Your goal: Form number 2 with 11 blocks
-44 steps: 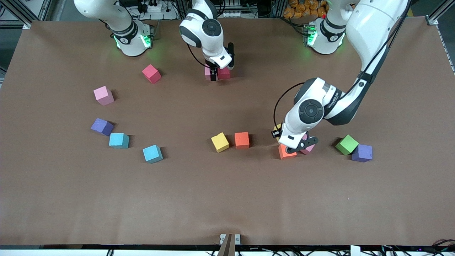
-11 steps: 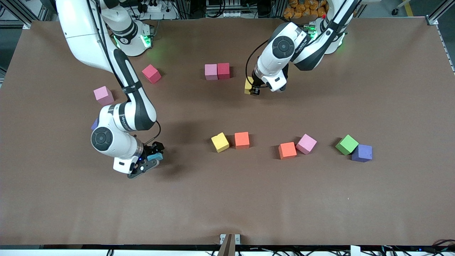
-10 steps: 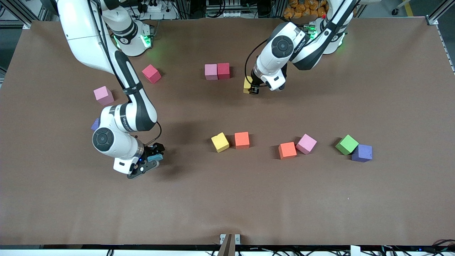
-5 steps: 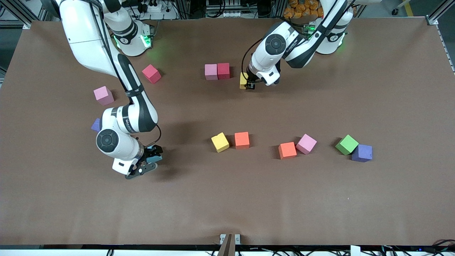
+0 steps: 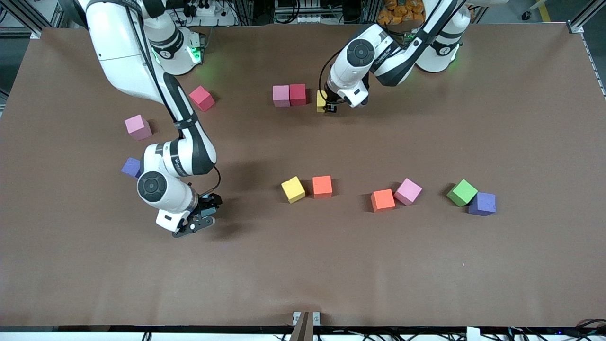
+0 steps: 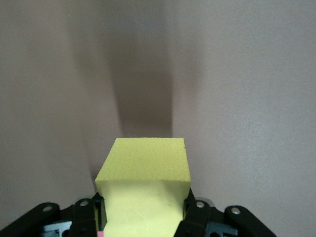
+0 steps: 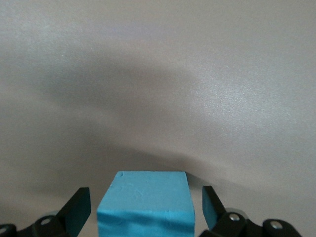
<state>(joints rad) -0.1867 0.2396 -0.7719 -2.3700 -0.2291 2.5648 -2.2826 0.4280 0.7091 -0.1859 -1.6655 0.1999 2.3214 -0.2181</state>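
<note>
My right gripper needs to grab the light blue block (image 7: 144,205) by its opposite sides next, to help form the number 2.
My left gripper (image 5: 330,105) is shut on a yellow block (image 5: 321,101), held low beside the crimson block (image 5: 298,94) that touches a pink block (image 5: 280,95). In the left wrist view the yellow block (image 6: 143,197) fills the space between the fingers (image 6: 191,210). My right gripper (image 5: 202,215) stands open around a light blue block (image 7: 144,205), with a gap showing at each finger (image 7: 79,210). My right hand mostly hides that block in the front view.
Loose blocks lie about. Crimson (image 5: 201,98), pink (image 5: 138,127) and purple (image 5: 131,166) are toward the right arm's end. Yellow (image 5: 293,189) and orange (image 5: 322,186) sit mid-table. Orange (image 5: 382,200), pink (image 5: 408,191), green (image 5: 462,192) and purple (image 5: 482,203) are toward the left arm's end.
My left gripper has carried the yellow block closer to the crimson and pink pair. My right arm has moved a long way, its gripper now around the light blue block.
</note>
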